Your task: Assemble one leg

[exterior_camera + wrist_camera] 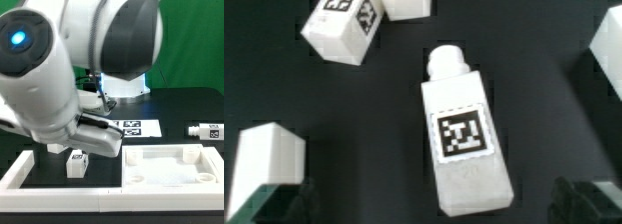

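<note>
My gripper should grab the white leg by its tagged body (77, 157) (464, 140) next. The leg's narrow peg then stays free to go into the panel's corner hole.
In the wrist view a white leg (464, 130) lies flat on the black table, with a square tag on its upper face and a narrow peg at its far end. My gripper (434, 208) is open above it. Its dark fingertips (278, 205) stand far apart on either side of the leg's near end and do not touch it. Two more legs (340, 28) lie beyond it. In the exterior view the arm hides most of this. The gripper (88, 148) hangs just over a tagged leg (75, 161), and another leg (207, 129) lies at that view's right.
The large flat white panel (170, 165) with corner holes lies at the front of the exterior view's right. A white wall piece (25, 170) runs along the front left. The marker board (137, 127) lies behind the gripper. A white block (263, 165) sits near one fingertip.
</note>
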{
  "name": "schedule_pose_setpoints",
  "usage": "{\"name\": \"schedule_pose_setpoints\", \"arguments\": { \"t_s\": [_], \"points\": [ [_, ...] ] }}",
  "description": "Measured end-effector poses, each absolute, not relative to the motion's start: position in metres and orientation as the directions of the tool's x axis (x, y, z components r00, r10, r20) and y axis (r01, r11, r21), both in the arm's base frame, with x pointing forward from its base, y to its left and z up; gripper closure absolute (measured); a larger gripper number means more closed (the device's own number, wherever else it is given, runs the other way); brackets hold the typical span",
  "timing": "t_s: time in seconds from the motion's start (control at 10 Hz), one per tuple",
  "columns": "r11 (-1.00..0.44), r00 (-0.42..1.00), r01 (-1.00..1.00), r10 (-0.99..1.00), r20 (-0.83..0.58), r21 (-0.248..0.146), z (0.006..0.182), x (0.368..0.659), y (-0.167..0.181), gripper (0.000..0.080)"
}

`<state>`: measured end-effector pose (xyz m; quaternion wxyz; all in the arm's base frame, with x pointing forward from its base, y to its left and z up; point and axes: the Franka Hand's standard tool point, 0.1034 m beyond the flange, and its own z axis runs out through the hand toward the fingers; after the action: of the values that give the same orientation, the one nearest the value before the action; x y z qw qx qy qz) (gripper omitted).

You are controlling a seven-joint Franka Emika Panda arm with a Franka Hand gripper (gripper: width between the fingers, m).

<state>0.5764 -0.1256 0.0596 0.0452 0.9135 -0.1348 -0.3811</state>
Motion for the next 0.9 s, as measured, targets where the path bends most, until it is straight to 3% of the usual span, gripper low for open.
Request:
{"name": "schedule_pose_setpoints", "arguments": {
  "t_s": [0.2,0.7,0.9],
  "points": [
    [-0.963,0.670,-0.233,-0.261,-0.696,0.137,0.053,0.572,-0.114,0.0151],
    [-0.968,0.692,-0.203,-0.248,-0.678,0.147,0.055,0.576,-0.105,0.0151],
    [-0.963,0.631,-0.236,-0.252,-0.733,0.127,0.049,0.561,-0.114,0.0151]
  ]
}}
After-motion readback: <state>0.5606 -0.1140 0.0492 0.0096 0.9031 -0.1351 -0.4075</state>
